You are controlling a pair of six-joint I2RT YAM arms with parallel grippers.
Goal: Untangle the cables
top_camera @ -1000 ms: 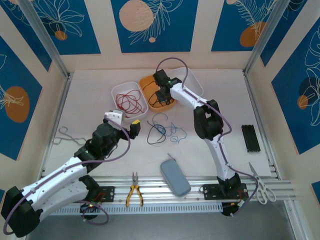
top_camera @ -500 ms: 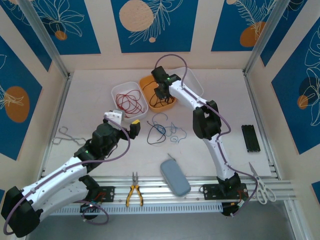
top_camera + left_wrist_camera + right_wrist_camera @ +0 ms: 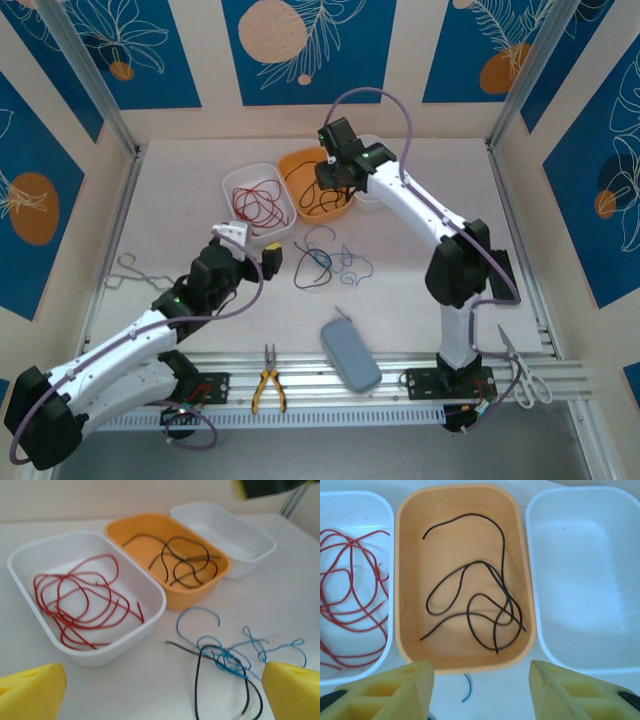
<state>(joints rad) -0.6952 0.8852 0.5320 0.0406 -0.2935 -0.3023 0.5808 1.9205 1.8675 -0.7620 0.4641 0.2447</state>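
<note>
Next, the left gripper grabs the black cable on the table by its loose part, clear of the light blue loops, to untangle it.
Red cables (image 3: 258, 203) (image 3: 80, 600) (image 3: 350, 590) lie in a white tray (image 3: 232, 182). Black cables (image 3: 315, 192) (image 3: 177, 562) (image 3: 470, 600) lie loose in the orange tray (image 3: 300, 160) (image 3: 407, 645). A tangle of light blue and black cables (image 3: 330, 262) (image 3: 230, 655) rests on the table in front of the trays. My right gripper (image 3: 330, 176) (image 3: 482, 680) hovers open above the orange tray's near rim, nothing between its yellow fingers (image 3: 395, 690). My left gripper (image 3: 252, 245) (image 3: 162, 690) is open just left of the tangle, holding nothing.
An empty white tray (image 3: 225, 530) (image 3: 585, 580) stands right of the orange one. Near the front edge lie pliers (image 3: 267, 378), a grey pouch (image 3: 350, 355) and scissors (image 3: 520, 372). A black block (image 3: 500, 275) sits at the right, metal tongs (image 3: 135, 272) at the left.
My right gripper has opened above the orange tray and drawn well up, its elbow swinging out to the right. The left arm has barely moved.
</note>
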